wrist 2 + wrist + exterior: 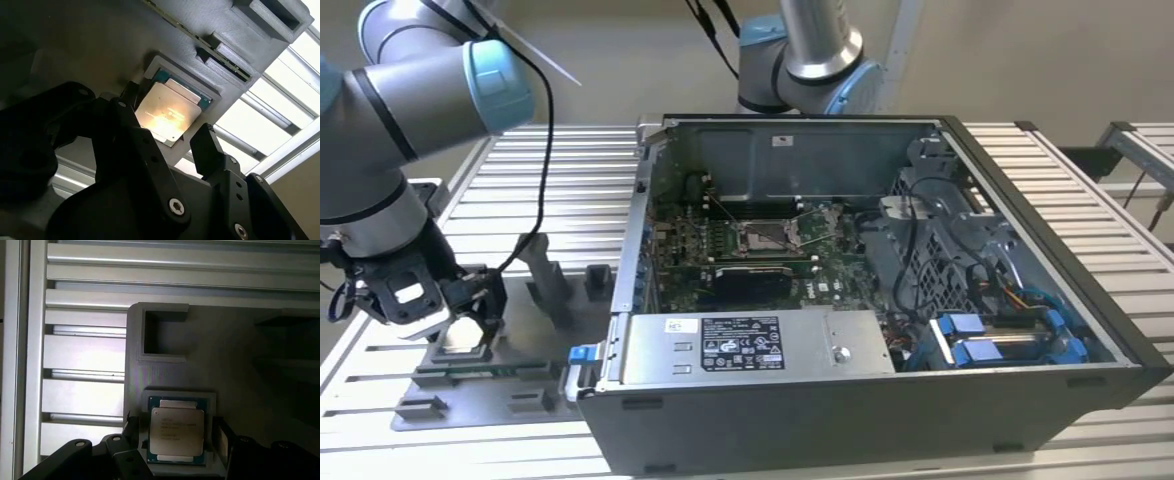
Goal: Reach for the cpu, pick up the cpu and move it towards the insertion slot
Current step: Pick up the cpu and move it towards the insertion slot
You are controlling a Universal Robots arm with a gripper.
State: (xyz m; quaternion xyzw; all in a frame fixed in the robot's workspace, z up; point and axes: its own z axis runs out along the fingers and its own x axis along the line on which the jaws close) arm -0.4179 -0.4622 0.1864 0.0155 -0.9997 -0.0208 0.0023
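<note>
The gripper reaches the cpu next and grabs its opposite side edges, since the raised pocket's sides close in the cpu's ends and leave gaps midway.
The cpu (463, 338) lies flat in a raised pocket of the grey fixture plate (520, 395), at the exterior view's left. Its pale silver top with a green rim shows in both wrist views (167, 112) (177, 432). My gripper (467, 322) hangs just above it, open. The black fingers (206, 142) straddle the chip, one on each side, with small gaps to its edges (175, 431). The insertion slot (765, 237), a silver-framed socket with a dark centre, sits on the green board inside the open computer case.
The open computer case (881, 400) stands to the exterior view's right of the fixture, its wall close to my arm. A second arm (807, 50) rises behind the case. A thin green memory stick (474, 372) and empty grey pockets (162, 337) lie on the fixture. The table (547, 180) is slatted aluminium.
</note>
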